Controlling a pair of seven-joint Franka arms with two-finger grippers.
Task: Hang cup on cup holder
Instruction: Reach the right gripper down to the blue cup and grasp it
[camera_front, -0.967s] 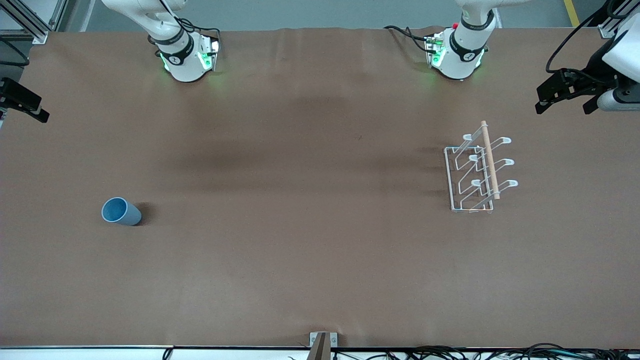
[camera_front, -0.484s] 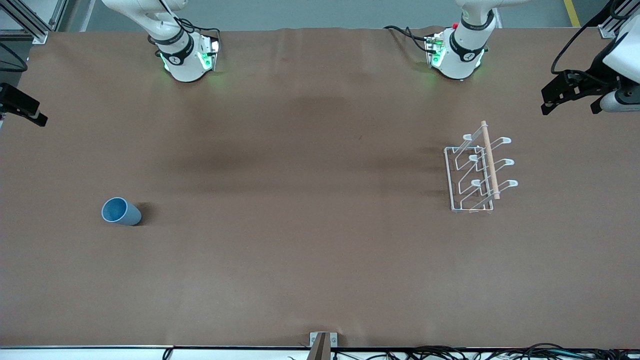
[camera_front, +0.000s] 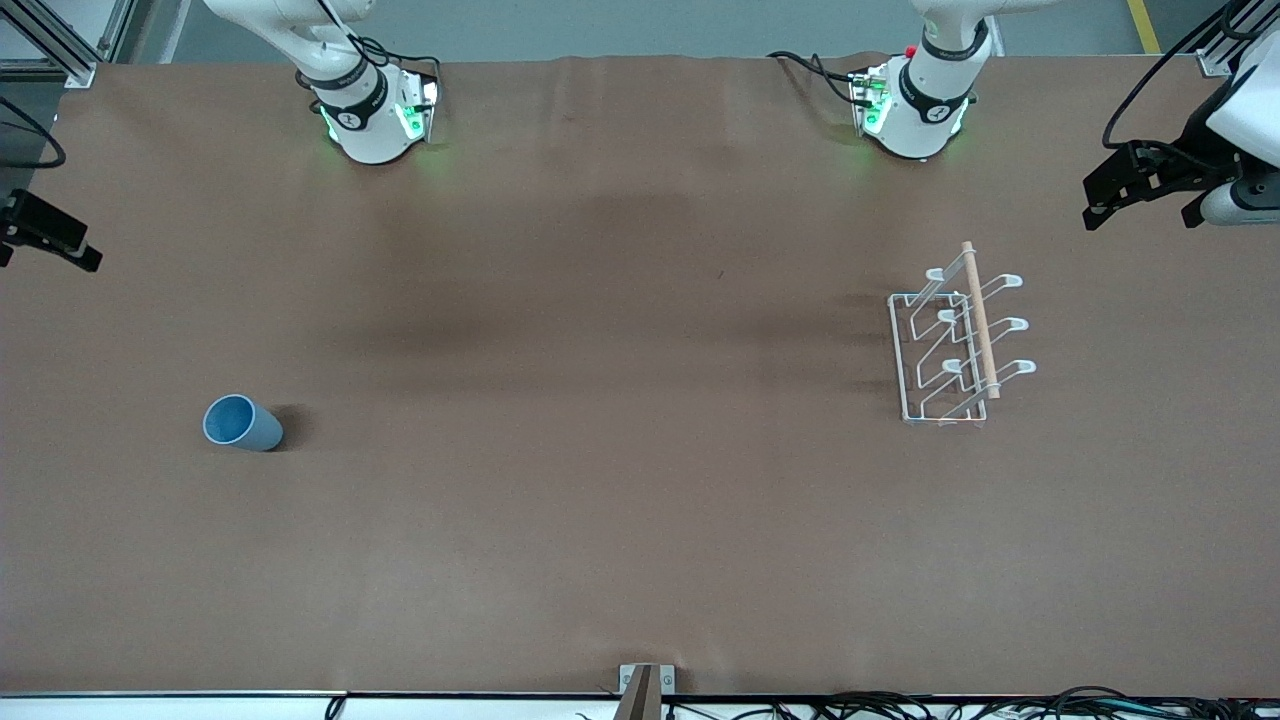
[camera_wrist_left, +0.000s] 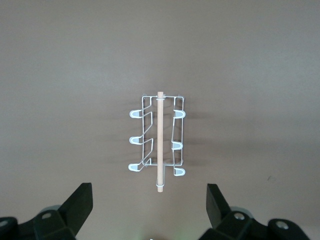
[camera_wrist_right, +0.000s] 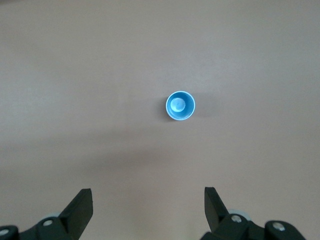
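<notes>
I need to get the light blue cup ready for hanging on the cup holder (camera_front: 958, 342), so next I need to grab it with my right gripper by its rim (camera_front: 228, 397).
The light blue cup (camera_front: 241, 423) stands upright, mouth up, on the brown table toward the right arm's end; it also shows from above in the right wrist view (camera_wrist_right: 180, 106). The white wire cup holder (camera_front: 958, 342) with its wooden rod (camera_front: 980, 320) stands toward the left arm's end and shows in the left wrist view (camera_wrist_left: 157, 141). My right gripper (camera_wrist_right: 147, 202) is open and empty, high over the table edge (camera_front: 45, 232), well apart from the cup. My left gripper (camera_wrist_left: 148, 202) is open and empty, high over the table's other end (camera_front: 1140, 195), apart from the holder.
The brown table cover (camera_front: 620, 400) lies flat between the cup and the holder. Both arm bases (camera_front: 375, 110) (camera_front: 915, 105) stand along the edge farthest from the front camera. Cables (camera_front: 1000, 703) and a small bracket (camera_front: 645, 685) lie at the nearest edge.
My right gripper has shifted slightly lower in the front view. My left gripper moved a little toward its table end a second ago, then held still. Cup and holder have not moved.
</notes>
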